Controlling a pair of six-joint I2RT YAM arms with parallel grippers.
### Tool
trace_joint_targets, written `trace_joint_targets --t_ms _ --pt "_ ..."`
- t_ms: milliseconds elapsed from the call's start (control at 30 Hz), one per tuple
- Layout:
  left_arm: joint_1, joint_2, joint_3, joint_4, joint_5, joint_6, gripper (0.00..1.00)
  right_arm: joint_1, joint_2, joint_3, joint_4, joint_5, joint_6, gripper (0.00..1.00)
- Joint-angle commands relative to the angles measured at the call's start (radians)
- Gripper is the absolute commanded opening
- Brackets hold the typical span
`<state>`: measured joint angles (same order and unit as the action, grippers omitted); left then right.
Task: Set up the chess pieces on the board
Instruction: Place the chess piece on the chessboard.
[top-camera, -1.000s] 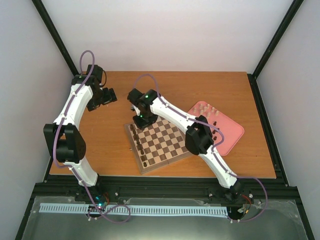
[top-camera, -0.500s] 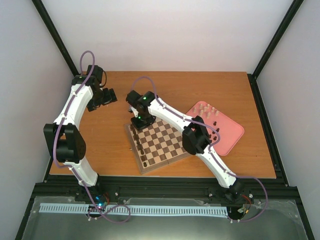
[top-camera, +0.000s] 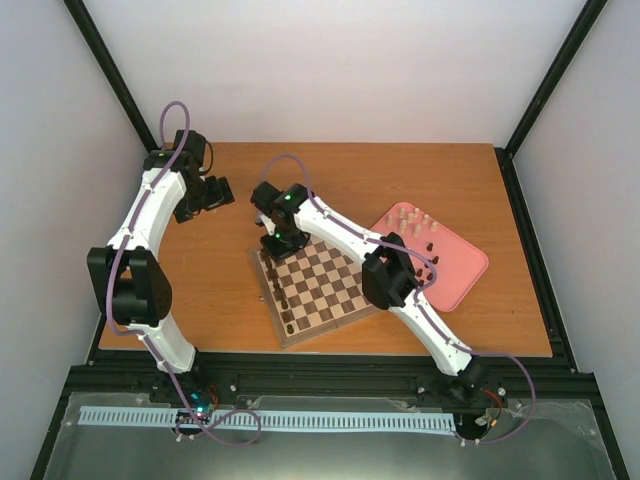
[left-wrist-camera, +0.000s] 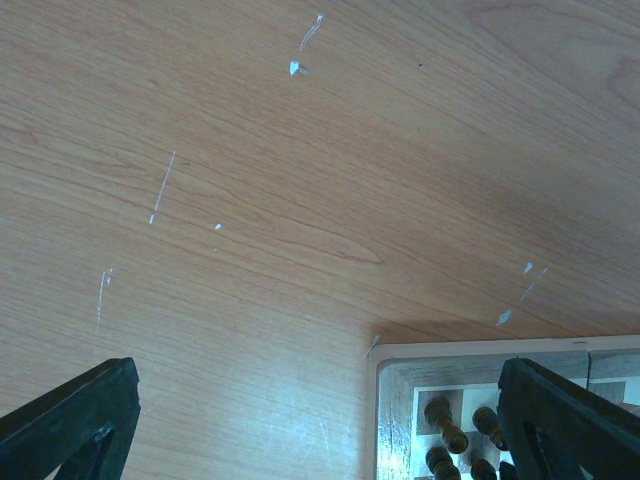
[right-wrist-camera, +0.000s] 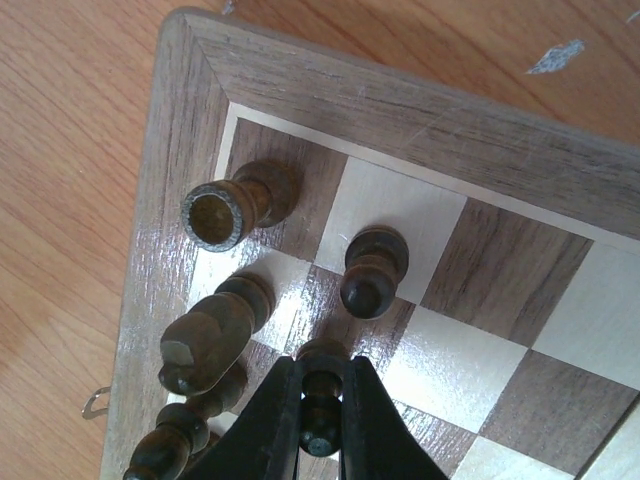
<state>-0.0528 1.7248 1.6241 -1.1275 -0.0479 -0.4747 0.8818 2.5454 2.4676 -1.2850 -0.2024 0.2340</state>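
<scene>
My right gripper holds the pawn upright, with its base beside the other pawn. It should open now, as the pawn would end up on the dark square.
The board (top-camera: 330, 292) lies askew at the table's middle, with dark chess pieces (top-camera: 283, 295) lined along its left edge. My right gripper (top-camera: 272, 243) is over the board's far-left corner, shut on a dark pawn (right-wrist-camera: 321, 437). In the right wrist view the gripper (right-wrist-camera: 322, 372) holds the pawn upright over a dark square, close in front of another pawn (right-wrist-camera: 368, 282) and a rook (right-wrist-camera: 215, 213), beside a taller piece (right-wrist-camera: 205, 345). My left gripper (top-camera: 222, 192) hangs open over bare table left of the board, its fingers (left-wrist-camera: 70, 420) wide apart with nothing between them. The board's corner (left-wrist-camera: 400, 400) shows there.
A pink tray (top-camera: 462, 268) with several cream and dark pieces (top-camera: 415, 220) sits right of the board, partly behind the right arm's elbow. Black frame posts stand at the table's back corners. Bare wooden table (left-wrist-camera: 300, 200) surrounds the left gripper.
The right gripper has shifted a little left toward the board's far-left corner, still holding the pawn. The left arm has not moved.
</scene>
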Motion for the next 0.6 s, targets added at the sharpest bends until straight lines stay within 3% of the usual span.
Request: trace_joint_targets --t_ms 0,567 --pt "-0.007 -0.019 0.007 0.003 0.003 0.005 1.0 0.009 0.019 0.035 -0.01 0.0 -0.009 0.03" --pt "-0.006 -0.011 0.011 0.003 0.002 0.007 1.0 0.009 0.024 0.039 -0.005 0.008 -0.017 0.13"
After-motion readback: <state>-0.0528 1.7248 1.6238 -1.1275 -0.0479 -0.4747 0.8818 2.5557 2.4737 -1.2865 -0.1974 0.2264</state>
